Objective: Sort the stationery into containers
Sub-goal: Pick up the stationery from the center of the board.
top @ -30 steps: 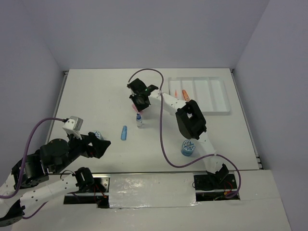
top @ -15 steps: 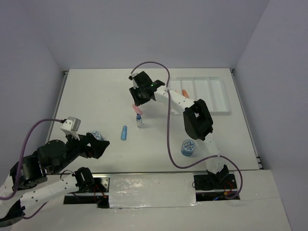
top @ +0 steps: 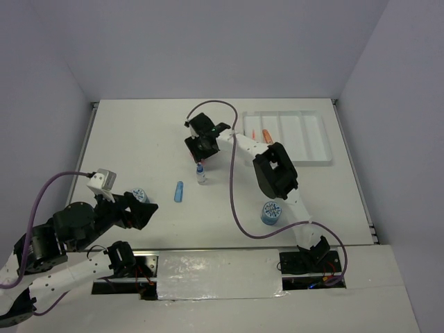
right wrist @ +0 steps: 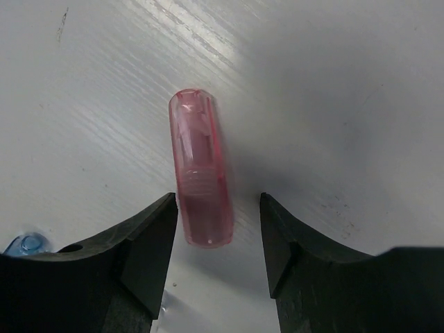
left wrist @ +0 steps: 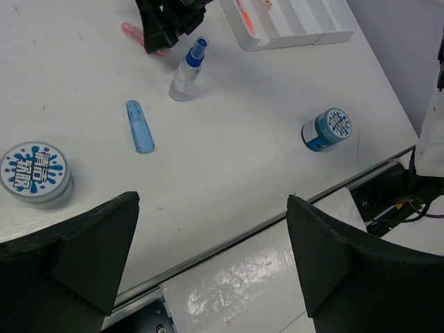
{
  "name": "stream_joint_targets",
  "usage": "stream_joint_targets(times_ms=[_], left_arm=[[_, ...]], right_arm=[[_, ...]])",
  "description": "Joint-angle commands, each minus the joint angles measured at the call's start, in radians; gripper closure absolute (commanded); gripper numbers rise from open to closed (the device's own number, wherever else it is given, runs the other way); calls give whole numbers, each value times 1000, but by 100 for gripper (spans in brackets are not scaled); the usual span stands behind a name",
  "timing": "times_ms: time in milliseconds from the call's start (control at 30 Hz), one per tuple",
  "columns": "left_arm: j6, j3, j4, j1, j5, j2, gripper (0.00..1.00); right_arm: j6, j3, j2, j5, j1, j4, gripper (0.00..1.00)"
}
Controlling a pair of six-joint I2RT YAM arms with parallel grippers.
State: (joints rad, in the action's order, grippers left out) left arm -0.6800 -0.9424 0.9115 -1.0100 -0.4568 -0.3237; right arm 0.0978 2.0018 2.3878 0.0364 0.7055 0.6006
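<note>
The pink capsule's near end (right wrist: 206,211) has one finger of my right gripper along each of its long sides, so my right gripper should close on it.
A pink capsule (right wrist: 200,186) lies flat on the white table. My right gripper (right wrist: 218,216) is open and low over it. The capsule's near end sits between the fingertips (right wrist: 149,239), close to the left one and not gripped. From above, this gripper (top: 200,152) is at mid-table, just behind the small blue-capped bottle (top: 201,173). A blue capsule (top: 179,191) lies to the bottle's left. Two blue tubs stand at the front left (top: 140,195) and front right (top: 271,213). The white tray (top: 305,135) holds orange pieces (top: 266,134). My left gripper (top: 147,210) is open and empty.
In the left wrist view the left gripper (left wrist: 211,201) hangs above the table's front edge, with the near tub (left wrist: 35,173), the blue capsule (left wrist: 139,126), the bottle (left wrist: 187,66) and the far tub (left wrist: 327,128) ahead. A purple cable (top: 232,201) loops over the table.
The right gripper drew back toward the tray half a second ago, uncovering the pink capsule. It has since come back down over the capsule. The left arm has barely moved.
</note>
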Motion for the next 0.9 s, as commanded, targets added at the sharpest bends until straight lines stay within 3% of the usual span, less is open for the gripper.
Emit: stream_joint_targets(times_ms=[0, 267, 533, 767, 867], left_arm=[[27, 1, -49, 5, 13, 14, 1], [28, 1, -53, 4, 17, 25, 1], [27, 2, -53, 4, 15, 38, 1], [28, 1, -53, 4, 17, 32, 1], [25, 1, -51, 5, 15, 28, 1]], right_arm=[[-27, 46, 14, -15, 23, 13, 42], [-66, 84, 68, -124, 51, 65, 53], [-61, 170, 117, -58, 51, 166, 70], [-9, -122, -145, -3, 45, -138, 78], [16, -149, -239, -9, 23, -195, 77]])
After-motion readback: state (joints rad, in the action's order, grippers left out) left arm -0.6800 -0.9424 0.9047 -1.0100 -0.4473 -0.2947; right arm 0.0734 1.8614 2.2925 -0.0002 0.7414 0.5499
